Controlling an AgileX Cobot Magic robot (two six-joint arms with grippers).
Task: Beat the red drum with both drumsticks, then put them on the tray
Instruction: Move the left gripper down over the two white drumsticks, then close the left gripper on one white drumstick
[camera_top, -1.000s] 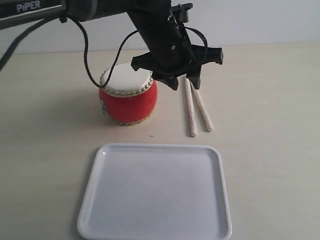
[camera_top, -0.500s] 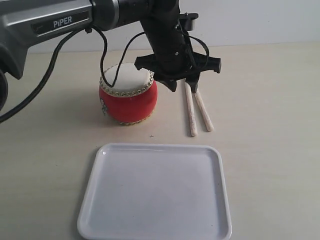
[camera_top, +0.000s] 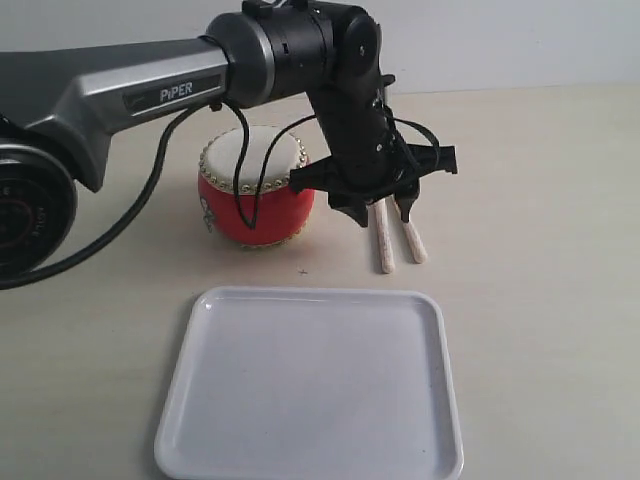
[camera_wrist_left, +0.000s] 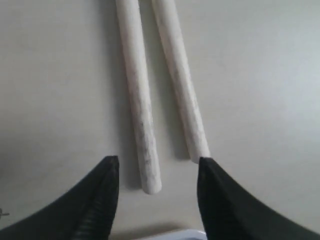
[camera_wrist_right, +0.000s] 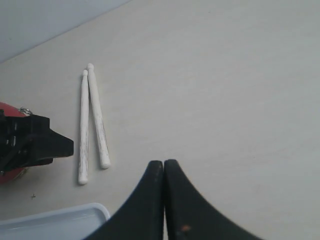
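I will next grab the drumstick nearer the red drum with my left gripper, by its end beside the tray, and then that drumstick will beat the drum.
The red drum (camera_top: 250, 200) stands upright on the table behind the white tray (camera_top: 310, 390). Two pale drumsticks (camera_top: 386, 250) lie side by side on the table just right of the drum. My left gripper (camera_top: 382, 208) reaches across from the left and hangs low over them, open. In the left wrist view its fingertips (camera_wrist_left: 111, 162) straddle the near end of the left drumstick only, the right fingertip being at the other's near end, touching neither as far as I can see. My right gripper (camera_wrist_right: 163, 163) is shut and empty, well away from the drumsticks (camera_wrist_right: 98, 120); it does not show in the exterior view.
The left arm (camera_top: 150, 90) and its dangling cable (camera_top: 240, 190) pass over the drum. The tray's corner (camera_wrist_right: 75, 216) shows in the right wrist view, near the sticks' ends. Bare table lies to the right of the sticks.
The left arm has reached farther in and lowered; its open gripper has come down to just over the sticks' near ends, nearer the tray.
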